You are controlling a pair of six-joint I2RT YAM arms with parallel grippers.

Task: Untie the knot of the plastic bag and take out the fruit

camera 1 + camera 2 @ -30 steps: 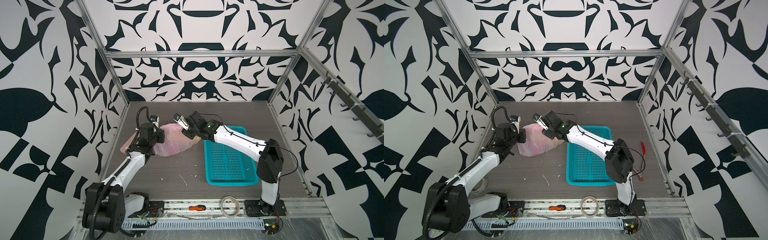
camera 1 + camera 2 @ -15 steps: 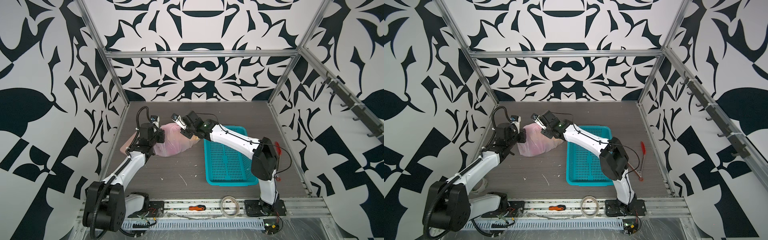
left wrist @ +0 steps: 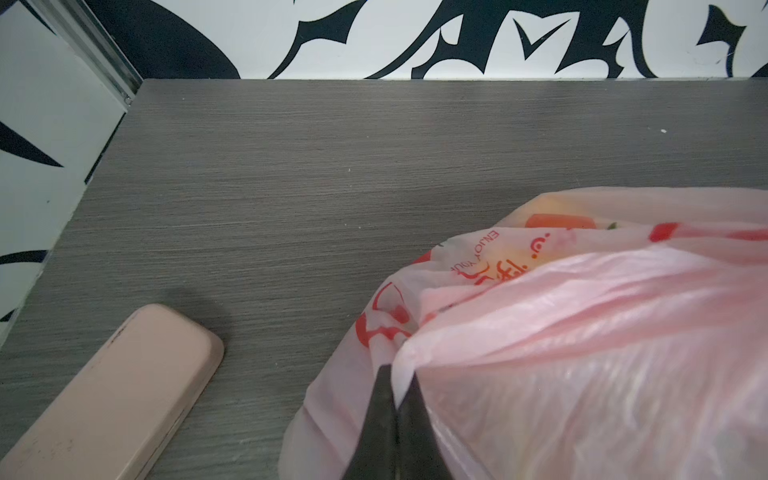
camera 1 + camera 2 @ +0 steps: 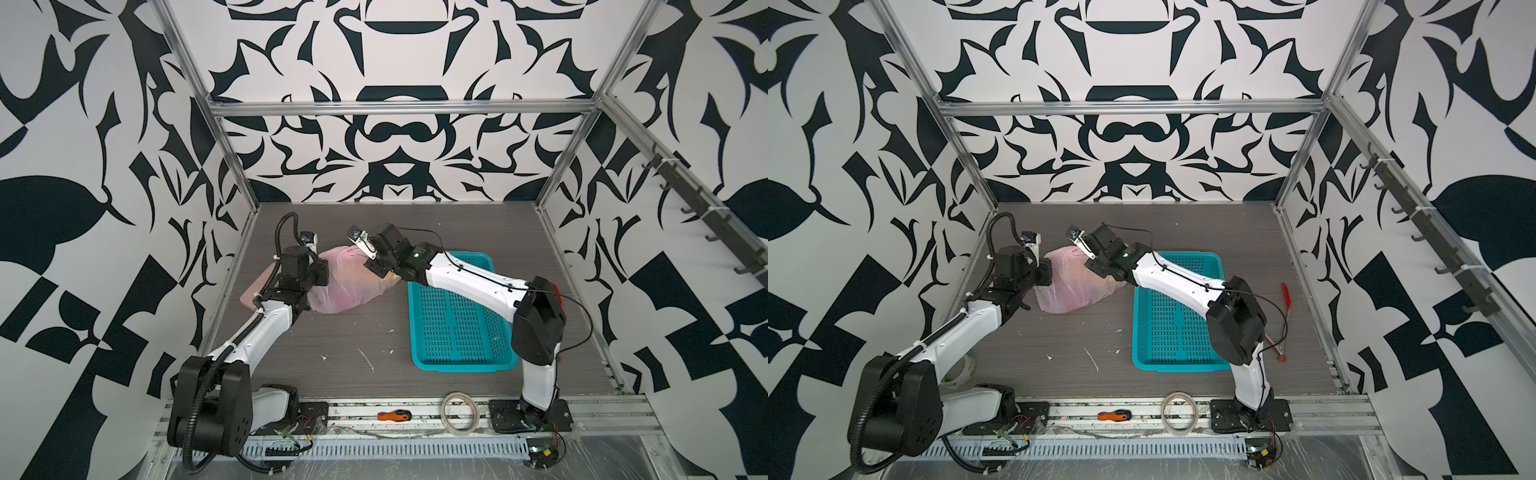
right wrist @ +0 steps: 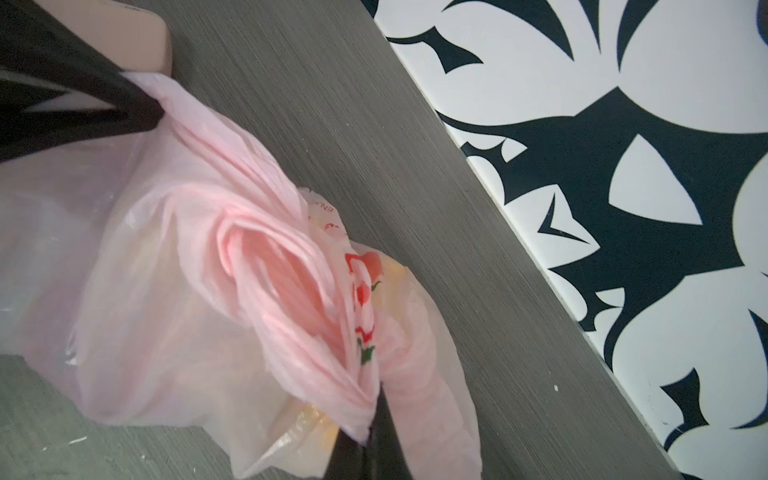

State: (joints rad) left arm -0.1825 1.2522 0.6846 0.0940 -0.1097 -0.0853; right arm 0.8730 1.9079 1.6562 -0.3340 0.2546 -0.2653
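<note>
The thin fold stands just above the bag (image 4: 353,286) resting on the tabletop, so it is time to open my left gripper, and the fold would land there.
The pale-pink plastic bag (image 4: 353,286) (image 4: 1071,286) lies on the grey table between my two grippers. My left gripper (image 3: 399,370) is shut on a thin fold of the bag's plastic at its left end (image 4: 320,274). My right gripper (image 5: 370,419) is shut on a bunched fold at the bag's right end (image 4: 372,266). Gathered pink folds (image 5: 266,257) run between the two grips, and I cannot pick out the knot among them. The fruit shows only as yellow and orange shapes through the plastic (image 3: 557,220) (image 5: 316,419).
A teal perforated basket (image 4: 457,316) stands right of the bag, under the right arm. A flat pink case (image 3: 104,395) lies left of the bag by the left wall. A screwdriver (image 4: 395,414) and a tape roll (image 4: 458,407) lie on the front rail.
My right gripper has shifted slightly left along the bag's top, then back right, and closed from part open to shut on the plastic. The left gripper has kept its hold and place.
</note>
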